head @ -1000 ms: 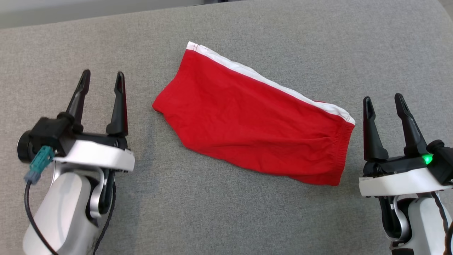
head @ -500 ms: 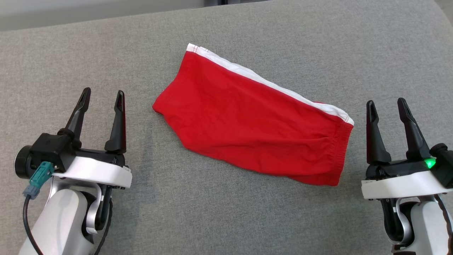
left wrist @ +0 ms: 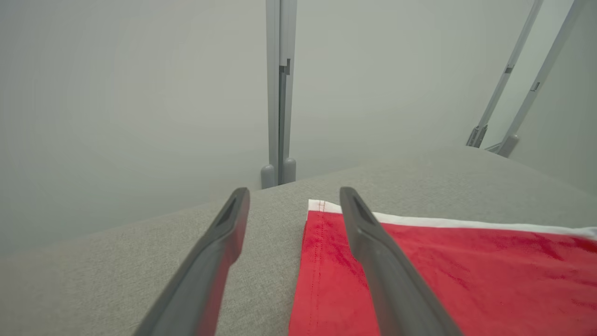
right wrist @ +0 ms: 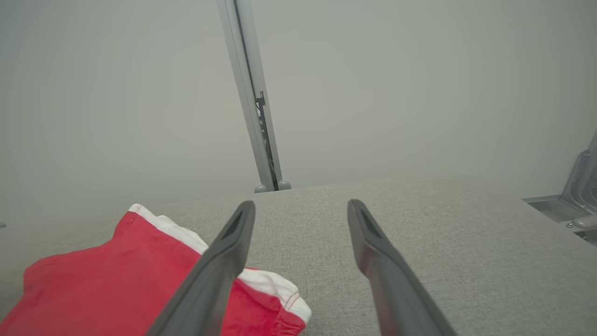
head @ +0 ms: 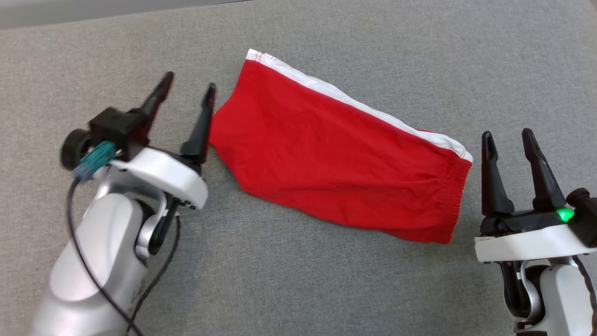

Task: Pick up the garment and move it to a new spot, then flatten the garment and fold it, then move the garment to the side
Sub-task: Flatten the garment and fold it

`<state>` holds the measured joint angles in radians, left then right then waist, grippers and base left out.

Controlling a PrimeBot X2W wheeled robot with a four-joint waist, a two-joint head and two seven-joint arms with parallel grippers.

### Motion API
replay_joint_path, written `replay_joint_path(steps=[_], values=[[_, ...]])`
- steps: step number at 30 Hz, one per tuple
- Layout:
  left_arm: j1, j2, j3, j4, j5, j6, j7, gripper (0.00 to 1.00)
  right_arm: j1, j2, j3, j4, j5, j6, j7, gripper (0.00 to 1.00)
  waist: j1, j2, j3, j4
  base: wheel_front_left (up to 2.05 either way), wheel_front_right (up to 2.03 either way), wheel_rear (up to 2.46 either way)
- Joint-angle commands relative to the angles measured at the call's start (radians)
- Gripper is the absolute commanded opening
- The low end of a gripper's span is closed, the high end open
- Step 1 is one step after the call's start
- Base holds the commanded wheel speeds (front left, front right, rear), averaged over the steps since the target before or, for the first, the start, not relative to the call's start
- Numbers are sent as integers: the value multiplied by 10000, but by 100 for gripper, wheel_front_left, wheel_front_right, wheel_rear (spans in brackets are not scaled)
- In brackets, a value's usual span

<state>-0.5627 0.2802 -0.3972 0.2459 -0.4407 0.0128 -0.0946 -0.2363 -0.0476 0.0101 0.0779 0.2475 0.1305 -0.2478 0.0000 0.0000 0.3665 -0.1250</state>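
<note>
My left gripper needs to grab the red shorts by the hem corner [head: 214,140] next. The shorts lie flat, and there is an edge to grab there.
The garment [head: 336,154] is a pair of red shorts with a white stripe, folded and lying slantwise on the grey cloth surface [head: 289,280]. My left gripper [head: 190,84] is open at the garment's left edge, its right finger [head: 201,126] just beside or over the red hem. In the left wrist view the garment [left wrist: 466,275] lies under that finger [left wrist: 382,261], with the hem between the two fingers. My right gripper [head: 507,135] stands open just right of the garment's waistband end, holding nothing. The right wrist view has the garment [right wrist: 116,280] at lower left, the gripper [right wrist: 301,205] over bare cloth.
The grey surface ends at a pale strip along the far edge [head: 93,11]. Behind it stand a plain wall and grey metal posts [left wrist: 280,93], [right wrist: 252,102]. A metal frame part [right wrist: 573,205] sits at the surface's right.
My left arm has swung forward and to the right, bringing its open gripper up to the garment's left edge. The right gripper has stayed put. The garment has not moved.
</note>
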Motion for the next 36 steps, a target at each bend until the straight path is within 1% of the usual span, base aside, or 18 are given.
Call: replay_joint_path(steps=[1,5,9,10,17,22,23,24,25,26,31,35,36], values=[[-270,-89,-157,409,-146,-236,262,100,-56,-63,53,11,89,6,-46,100,0,0,42,-41,0,0,0],[-823,-329,-528,1779,-399,-754,920,100,-106,-61,183,144,216,6,-81,100,0,0,81,-165,0,0,0],[-1148,-492,-653,3105,-644,-947,1307,100,-89,-60,265,193,338,6,-103,100,0,0,105,-283,0,0,0],[-1148,-492,-653,3105,-644,-947,1307,100,-89,-60,265,193,338,6,-103,100,0,0,105,-283,0,0,0],[-1593,-636,-947,4983,-946,-1256,1732,100,-36,-61,434,302,596,6,-136,100,0,0,178,-427,0,0,0],[-1647,-870,-1358,5968,-1129,-1367,2356,100,16,-61,402,412,676,6,-165,100,0,0,178,-501,0,0,0],[-1655,-893,-1456,6111,-1127,-1380,2443,80,19,-61,402,423,706,6,-170,100,0,0,172,-524,0,0,0],[-1652,-917,-1545,6216,-1156,-1401,2507,46,23,-61,399,421,730,6,-174,100,0,0,169,-543,0,0,0],[-1694,-923,-1659,6305,-1175,-1424,2599,25,30,-61,399,420,728,6,-180,100,0,0,168,-560,0,0,0],[-1720,-930,-1772,6373,-1185,-1440,2681,0,32,-60,388,417,743,6,-186,100,0,0,168,-574,0,0,0],[-1899,-791,-2205,6467,-1103,-1436,2594,0,76,-60,287,440,801,6,-198,100,0,0,137,-570,0,0,0],[-1982,-673,-2257,6341,-1024,-1426,2153,0,150,-63,195,445,812,6,-197,100,0,0,55,-476,0,0,0],[-1958,-660,-2221,6280,-1029,-1363,2029,0,160,-61,165,446,801,6,-198,100,0,0,23,-432,0,0,0]])
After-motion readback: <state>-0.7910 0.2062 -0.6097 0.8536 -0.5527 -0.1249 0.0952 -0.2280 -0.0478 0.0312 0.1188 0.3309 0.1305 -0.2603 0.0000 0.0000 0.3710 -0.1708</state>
